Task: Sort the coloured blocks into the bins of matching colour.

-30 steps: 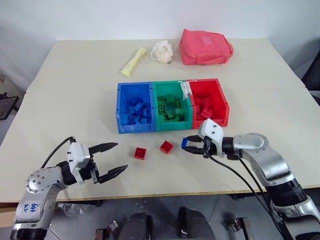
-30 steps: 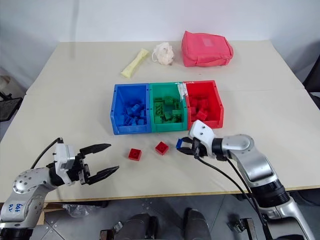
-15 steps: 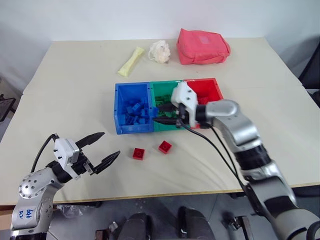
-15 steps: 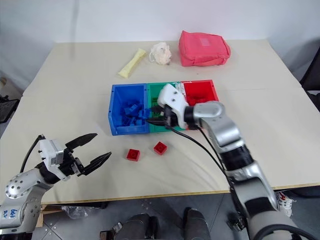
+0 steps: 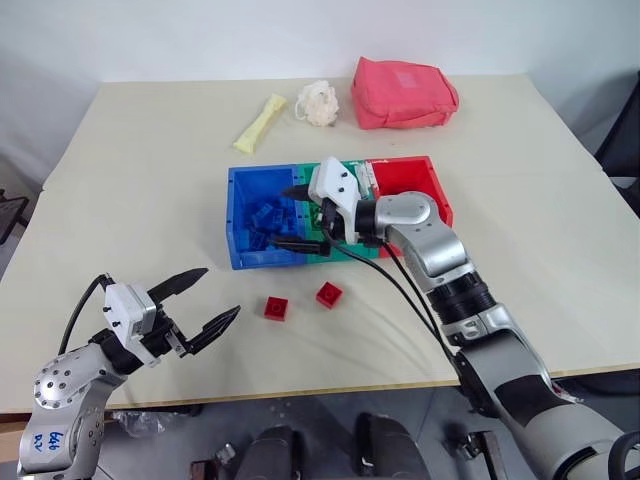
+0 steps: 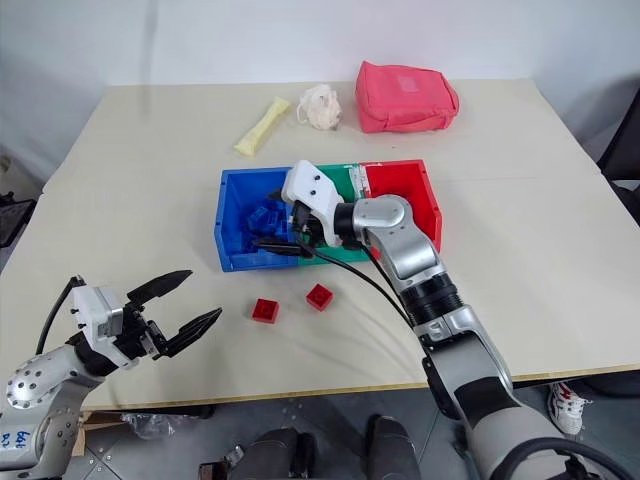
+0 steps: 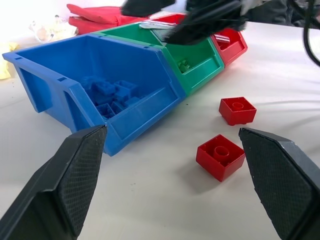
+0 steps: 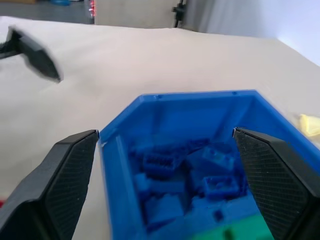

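The small red block belongs in the red bin (image 5: 438,198) (image 7: 232,45), so the left gripper needs to grip it with one finger inside its hollow and the other against its outside next.
Three joined bins stand mid-table: the blue bin (image 5: 258,258), the green bin (image 7: 197,62) and the red bin (image 5: 438,198). Several blue blocks (image 8: 180,175) lie in the blue bin. My right gripper (image 5: 293,217) hovers open over the blue bin's right side, pointing left, with nothing between its fingers (image 8: 70,180). Two red blocks (image 5: 278,308) (image 5: 330,293) rest on the table in front of the bins. My left gripper (image 5: 218,293) stands open near the front left, left of those red blocks and empty.
At the back of the table lie a pink-red fabric pouch (image 5: 404,92), a white crumpled wad (image 5: 320,102) and a pale yellow packet (image 5: 260,122). The table's front edge runs just in front of my left gripper.
My right gripper carried a blue block from the table in front of the bins up and left to the blue bin, then opened; the block is gone from its fingers. My left gripper stayed open.
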